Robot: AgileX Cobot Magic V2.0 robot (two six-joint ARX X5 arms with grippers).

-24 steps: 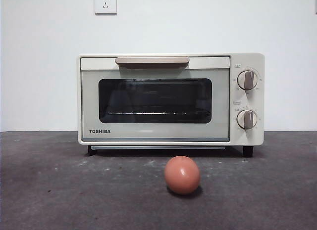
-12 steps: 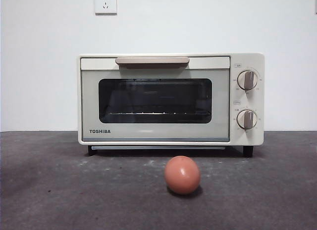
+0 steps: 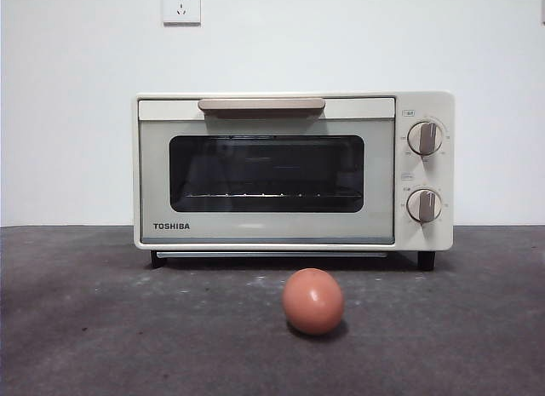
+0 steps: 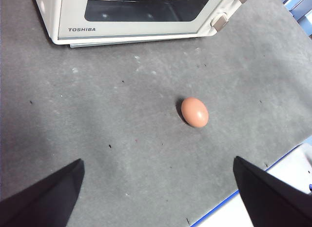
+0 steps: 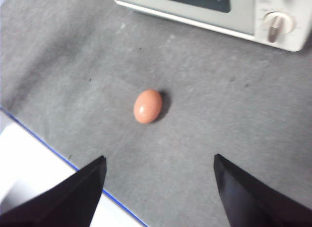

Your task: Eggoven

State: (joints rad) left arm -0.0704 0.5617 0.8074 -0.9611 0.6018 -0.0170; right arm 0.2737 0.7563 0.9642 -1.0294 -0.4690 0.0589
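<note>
The right gripper grips the orange-brown egg around its rounded body (image 3: pixel 312 301) next, to put it into the toaster oven (image 3: pixel 294 170).
A small orange-brown egg (image 3: pixel 313 301) lies on the dark grey mat in front of the cream TOSHIBA toaster oven (image 3: pixel 294 170), whose door is closed. The egg also shows in the left wrist view (image 4: pixel 194 112) and the right wrist view (image 5: pixel 147 106). My left gripper (image 4: pixel 158 188) is open and empty, held high above the mat on the near side of the egg. My right gripper (image 5: pixel 161 188) is open and empty too, also above the mat short of the egg. Neither gripper shows in the front view.
The oven (image 4: pixel 141 14) has a handle (image 3: pixel 261 105) along the door's top and two knobs (image 3: pixel 425 138) on its right side. The mat's blue front edge (image 5: pixel 58 156) and white table beyond it lie near the grippers. A wall socket (image 3: pixel 181 4) sits above.
</note>
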